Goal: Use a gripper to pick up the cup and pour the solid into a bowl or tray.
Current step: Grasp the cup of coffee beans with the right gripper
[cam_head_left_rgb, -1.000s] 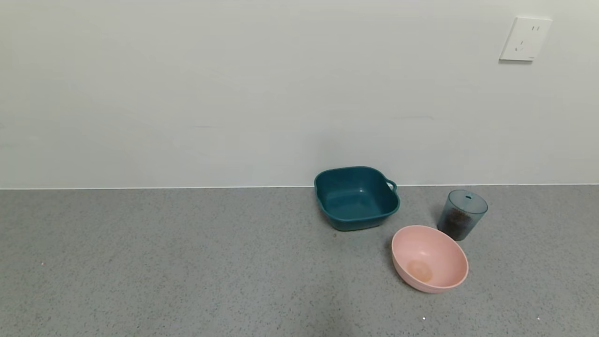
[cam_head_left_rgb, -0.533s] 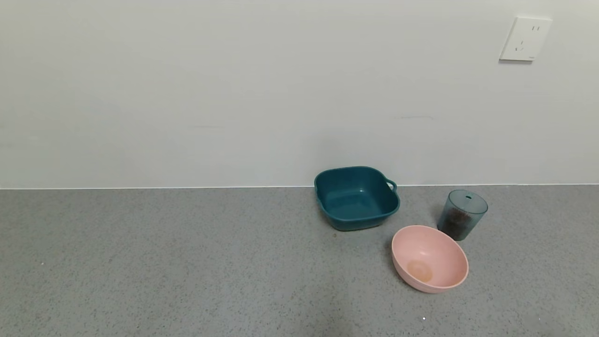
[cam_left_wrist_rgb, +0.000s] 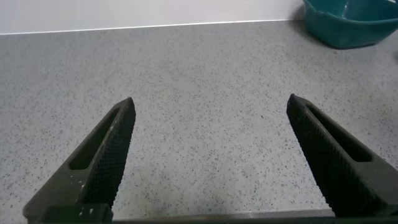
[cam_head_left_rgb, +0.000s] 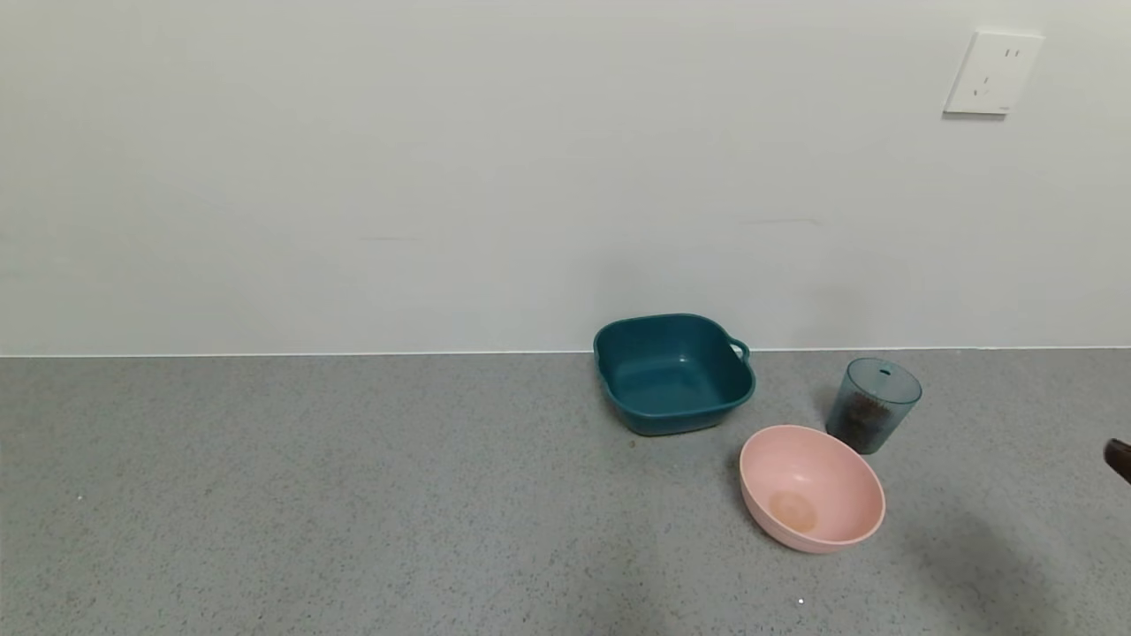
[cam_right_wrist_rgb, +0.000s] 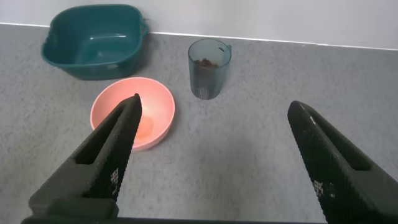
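Note:
My right gripper needs to grab the open cup [cam_head_left_rgb: 873,405] around its ribbed sides next and keep it upright, because there are loose dark pellets inside.
The blue-grey ribbed cup [cam_head_left_rgb: 873,405] stands upright on the grey counter near the wall, with dark brown pellets [cam_head_left_rgb: 862,413] inside; it also shows in the right wrist view [cam_right_wrist_rgb: 209,68]. The empty pale pink bowl [cam_head_left_rgb: 811,488] sits just in front of and left of it, and shows in the right wrist view [cam_right_wrist_rgb: 133,112] too. My right gripper [cam_right_wrist_rgb: 211,106] is open and empty, well short of the cup; only its tip [cam_head_left_rgb: 1119,459] shows at the head view's right edge. My left gripper [cam_left_wrist_rgb: 210,106] is open and empty over bare counter.
A dark teal square basin [cam_head_left_rgb: 673,373] with a handle stands against the wall left of the cup; its corner shows in the left wrist view [cam_left_wrist_rgb: 351,22]. A wall socket [cam_head_left_rgb: 991,73] is high on the right. The grey counter [cam_head_left_rgb: 353,495] stretches left.
My right gripper's tip has come into the head view at the right edge, with its shadow on the counter. The cup, bowl and basin have not moved.

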